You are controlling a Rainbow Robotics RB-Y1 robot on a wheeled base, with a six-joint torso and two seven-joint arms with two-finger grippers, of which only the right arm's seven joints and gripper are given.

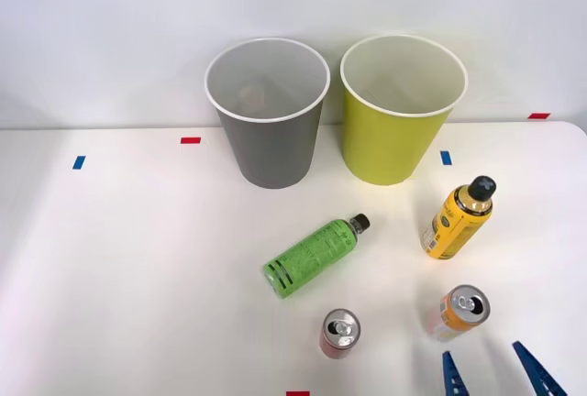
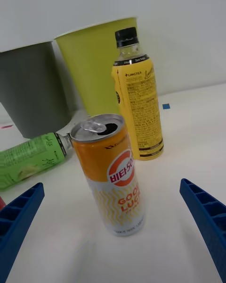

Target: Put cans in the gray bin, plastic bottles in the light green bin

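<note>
I need to grab the orange can by its orange upper body [image 1: 458, 313] next with my right gripper, so that I can drop the can into the gray bin [image 1: 269, 130].
On the white table an orange can [image 1: 456, 312] [image 2: 112, 174] stands upright just ahead of my right gripper [image 1: 495, 375] [image 2: 113, 226], which is open with its blue fingers [image 2: 207, 217] spread wide on either side and not touching it. A red-pink can [image 1: 340, 333] stands to its left. A yellow-orange bottle [image 1: 459, 217] [image 2: 138, 101] with a black cap stands upright further back. The green bottle [image 1: 314, 254] [image 2: 28, 160] lies on its side. At the back are the gray bin [image 1: 269, 130] [image 2: 30, 94] and the light green bin [image 1: 396, 126] [image 2: 92, 66], side by side.
Small red and blue tape marks [image 1: 190, 140] dot the table [image 1: 119, 277]. A white wall rises behind the bins. The table's left half is bare.
</note>
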